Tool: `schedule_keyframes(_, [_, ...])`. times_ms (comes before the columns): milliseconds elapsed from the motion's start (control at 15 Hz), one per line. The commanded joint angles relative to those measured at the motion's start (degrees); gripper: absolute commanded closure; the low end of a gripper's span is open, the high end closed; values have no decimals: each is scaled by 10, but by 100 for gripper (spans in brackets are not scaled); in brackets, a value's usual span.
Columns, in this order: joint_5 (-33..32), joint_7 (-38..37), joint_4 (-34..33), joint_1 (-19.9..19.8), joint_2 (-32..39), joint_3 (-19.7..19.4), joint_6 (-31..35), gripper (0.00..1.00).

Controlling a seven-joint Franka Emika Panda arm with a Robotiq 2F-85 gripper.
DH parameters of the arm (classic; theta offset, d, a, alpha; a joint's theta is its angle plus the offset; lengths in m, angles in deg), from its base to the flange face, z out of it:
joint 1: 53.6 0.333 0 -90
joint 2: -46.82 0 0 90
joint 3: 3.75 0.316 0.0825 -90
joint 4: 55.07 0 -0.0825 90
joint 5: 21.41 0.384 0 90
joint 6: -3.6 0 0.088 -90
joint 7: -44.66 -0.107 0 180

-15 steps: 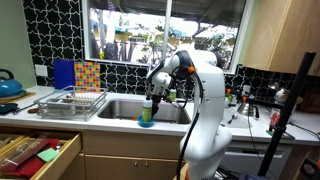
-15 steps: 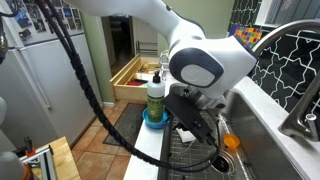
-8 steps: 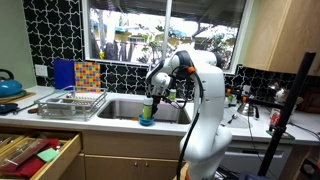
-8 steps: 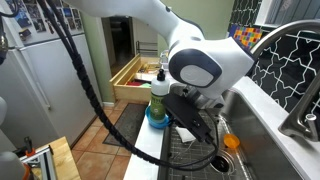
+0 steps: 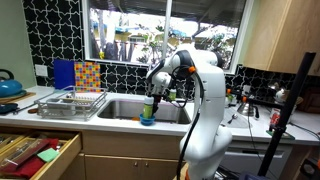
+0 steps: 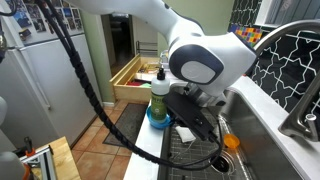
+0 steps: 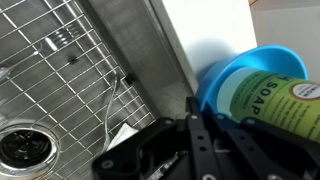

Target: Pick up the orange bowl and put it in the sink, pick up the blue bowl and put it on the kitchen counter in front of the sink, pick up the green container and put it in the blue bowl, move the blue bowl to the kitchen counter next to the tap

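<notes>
My fingers hold the blue bowl's rim [image 6: 151,119], so the bowl and the green soap container [image 6: 158,94] inside would rise together from the counter if I lifted my gripper now.
The blue bowl [image 5: 146,119] [image 6: 156,121] [image 7: 232,72] rests on the counter strip in front of the sink [image 5: 122,108]. The green soap container [image 5: 147,105] [image 6: 158,94] [image 7: 288,104] stands upright inside it. My gripper [image 7: 200,118] [image 6: 177,119] is shut on the bowl's rim on the sink side, one finger inside and one outside. The orange bowl [image 6: 231,142] lies in the sink on the wire grid. The tap [image 6: 268,40] arches over the far side of the sink.
A wire grid and drain [image 7: 22,146] cover the sink bottom. A dish rack [image 5: 70,102] stands on the counter beside the sink, with a blue kettle [image 5: 8,86] beyond it. A drawer [image 5: 30,152] is pulled open below. Bottles [image 5: 236,97] stand on the other side.
The blue bowl with the green container is still on the counter, and my gripper has closed on its rim; little movement in the last half second.
</notes>
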Motion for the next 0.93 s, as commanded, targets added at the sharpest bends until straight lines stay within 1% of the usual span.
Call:
schedule_keyframes(0, [-28, -7, -17, -19, -27, -8, -21, 99])
schedule_keyframes(200, [-31, -35, -40, -37, -26, -27, -17, 99])
schedule_keyframes(533, [-46, -129, -89, -71, -1, -62, 31, 99])
schedule_keyframes(600, [-43, -136, -92, -75, 0, -64, 46, 99])
schedule_keyframes(667, [-35, -105, -78, -74, -11, -56, 29, 96])
schedule_keyframes(867, [-35, -119, -89, -82, -4, -59, 40, 96])
